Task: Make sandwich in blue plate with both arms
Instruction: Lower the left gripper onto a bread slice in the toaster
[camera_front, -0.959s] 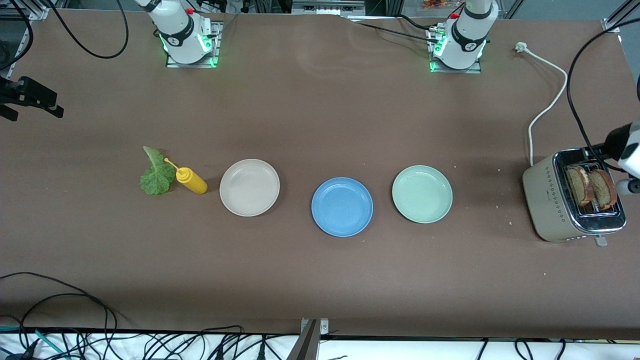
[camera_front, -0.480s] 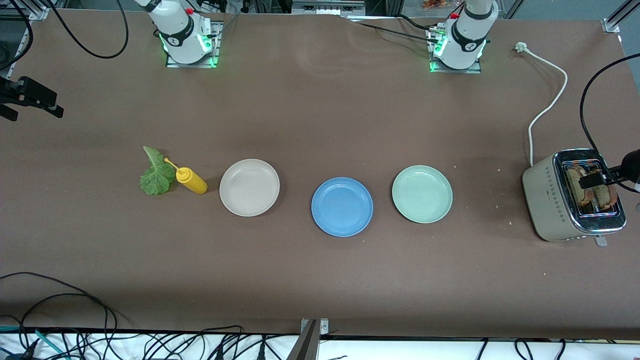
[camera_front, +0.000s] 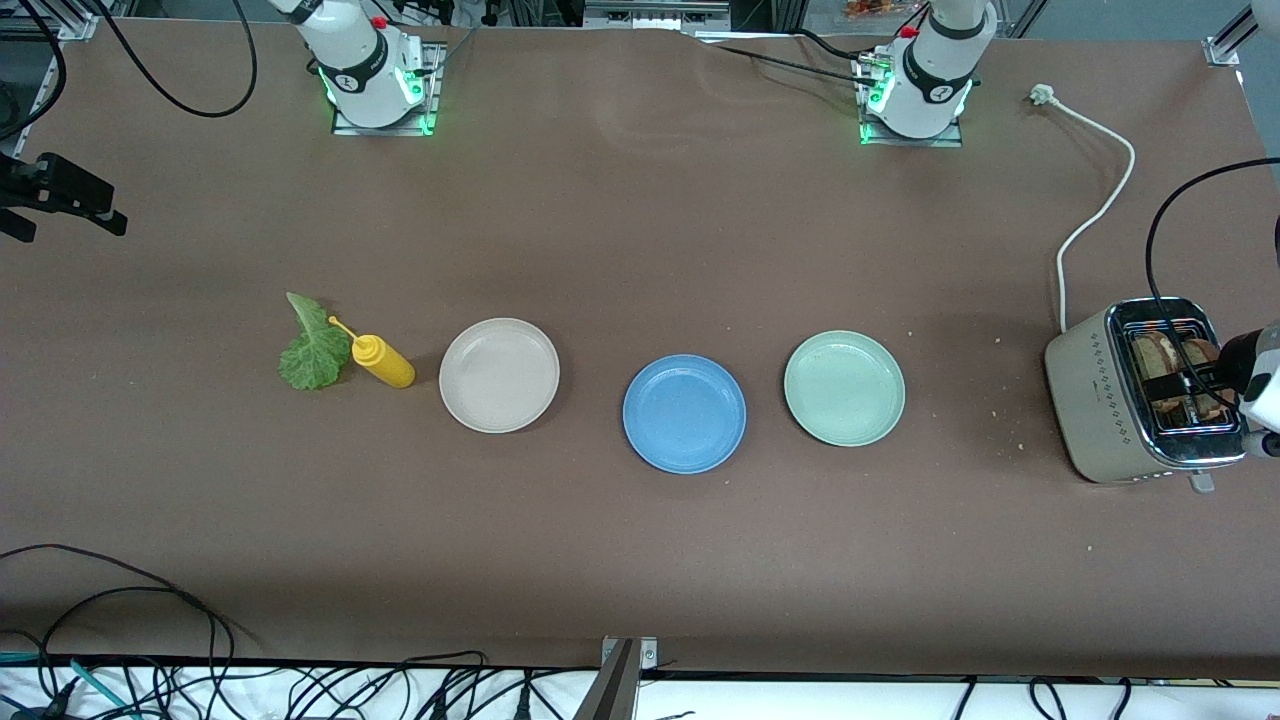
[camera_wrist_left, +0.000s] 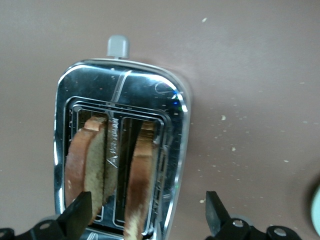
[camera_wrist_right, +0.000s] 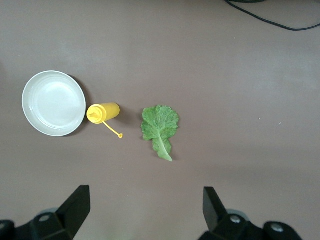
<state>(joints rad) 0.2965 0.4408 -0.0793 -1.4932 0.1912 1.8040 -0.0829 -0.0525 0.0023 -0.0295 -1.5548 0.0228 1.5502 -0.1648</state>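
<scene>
I will next grab a bread slice with my left gripper by its exposed top crust (camera_front: 1154, 352). That will start the sandwich on the blue plate (camera_front: 684, 413).
The blue plate (camera_front: 684, 413) lies empty at mid-table. Two brown bread slices (camera_front: 1176, 374) stand upright in the toaster (camera_front: 1100, 392) at the left arm's end. In the left wrist view the slices (camera_wrist_left: 89, 160) rise from the chrome toaster (camera_wrist_left: 120, 90) slots. My left gripper (camera_wrist_left: 147, 202) hovers open just over them and touches neither; the front view shows the left gripper (camera_front: 1185, 383) above the slots. A green lettuce leaf (camera_front: 313, 347) lies toward the right arm's end. My right gripper (camera_wrist_right: 145, 197) hangs open and empty high above the table near the lettuce leaf (camera_wrist_right: 160, 127).
A yellow squeeze bottle (camera_front: 381, 361) lies beside the lettuce. A beige plate (camera_front: 499, 375) and a pale green plate (camera_front: 844, 388) flank the blue one. The toaster's white cord (camera_front: 1095, 200) trails toward the left arm's base. Crumbs dot the table near the toaster.
My left gripper has swung in over the toaster and dropped close above the bread slices. The right arm and everything on the table stay as they were.
</scene>
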